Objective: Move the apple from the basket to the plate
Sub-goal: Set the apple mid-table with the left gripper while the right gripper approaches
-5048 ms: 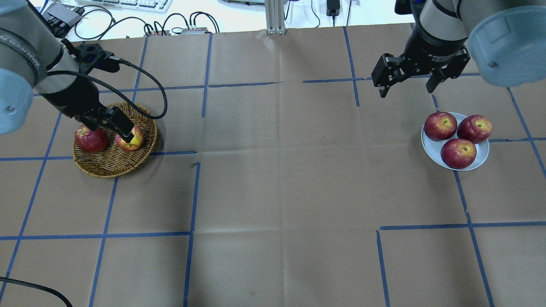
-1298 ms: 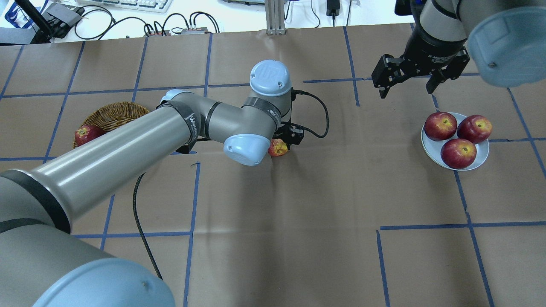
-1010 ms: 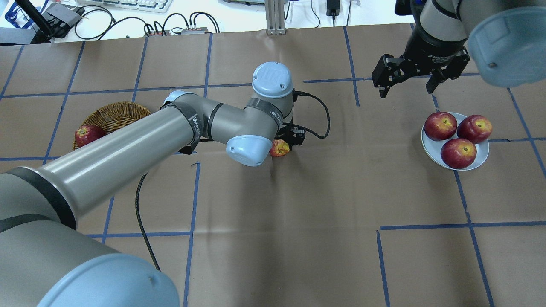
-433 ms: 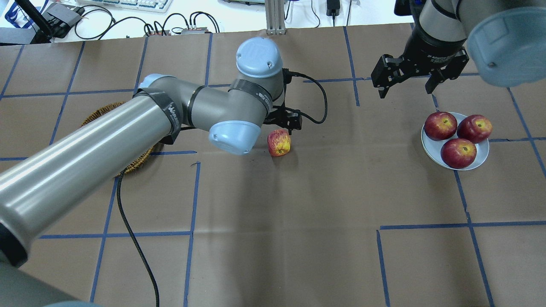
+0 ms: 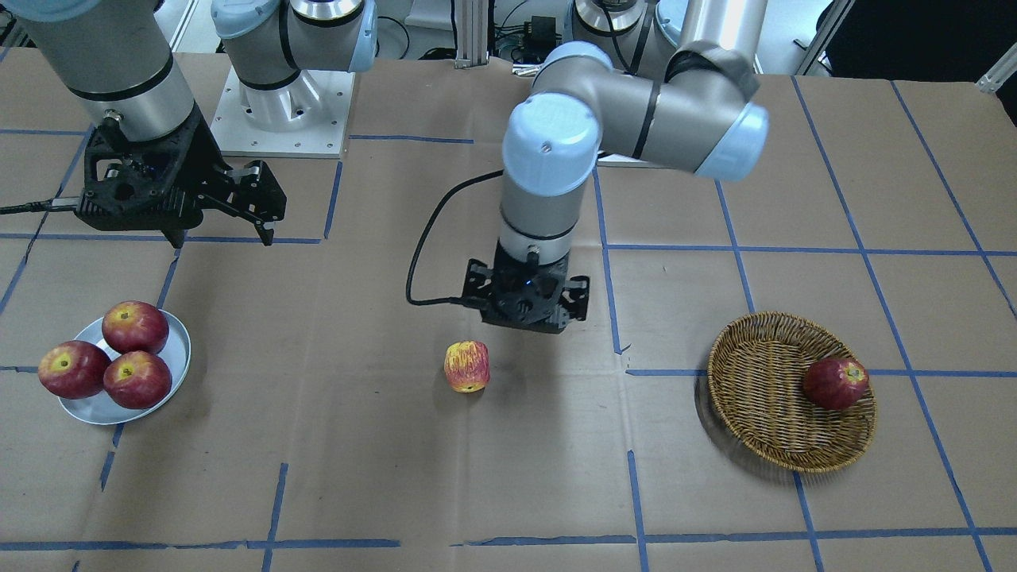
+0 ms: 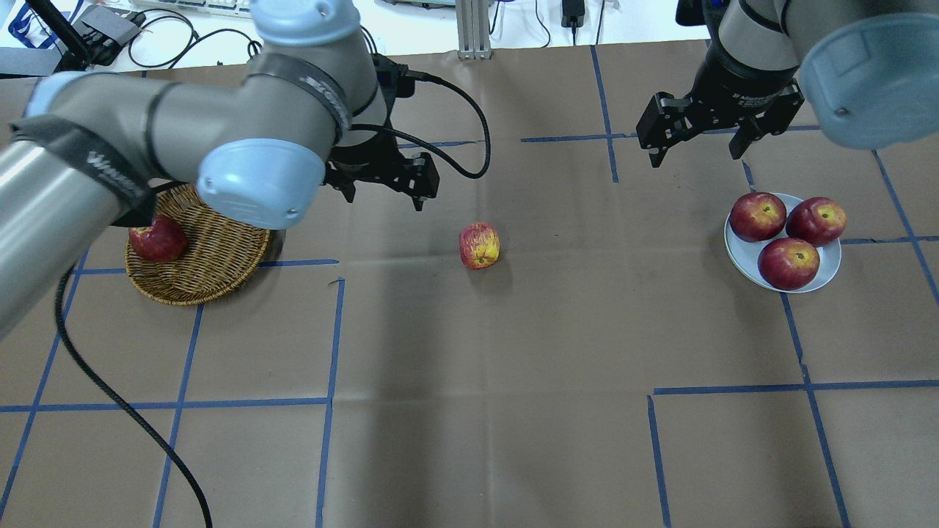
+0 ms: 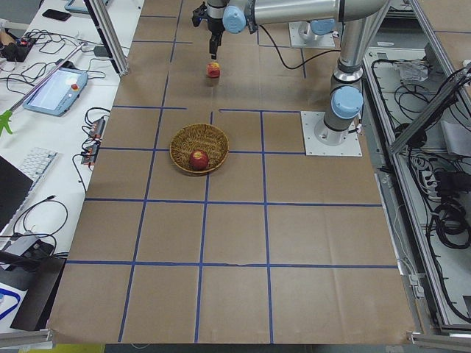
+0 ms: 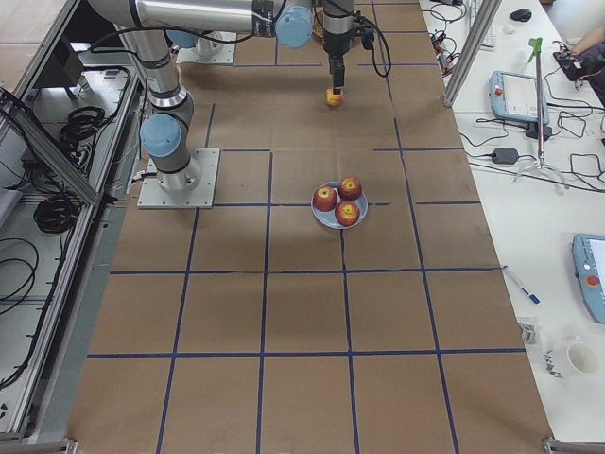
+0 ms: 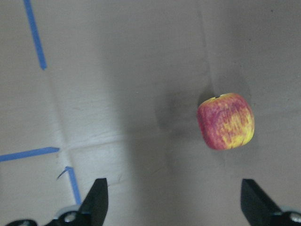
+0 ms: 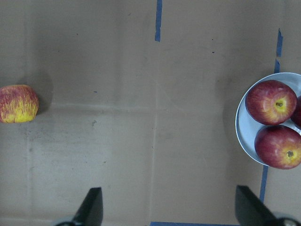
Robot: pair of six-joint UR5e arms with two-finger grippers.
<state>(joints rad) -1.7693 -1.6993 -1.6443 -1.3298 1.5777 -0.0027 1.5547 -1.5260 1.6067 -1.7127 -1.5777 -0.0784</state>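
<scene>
I should next grab the streaked apple around its rounded body (image 5: 467, 366) with my right gripper, so that it can go onto the plate (image 5: 170, 343).
The streaked red and yellow apple (image 6: 480, 246) lies on the brown paper mid-table, free of both grippers. It also shows in the front view (image 5: 466, 366), the left wrist view (image 9: 225, 121) and the right wrist view (image 10: 18, 103). My left gripper (image 6: 383, 192) is open and empty, raised above the table, a little to the apple's far left. The wicker basket (image 6: 198, 282) is at the left. The pale plate (image 6: 739, 253) is at the right. My right gripper (image 6: 695, 150) is open and empty, hovering just beyond the plate.
One dark red apple (image 6: 156, 238) lies in the basket. Three dark red apples (image 6: 788, 262) fill most of the plate. The left arm's black cable (image 6: 95, 381) trails over the table's left side. Blue tape lines grid the paper.
My left gripper carried the streaked apple from the basket to mid-table, let go of it, then rose and drew back to the left. The right arm has barely moved.
</scene>
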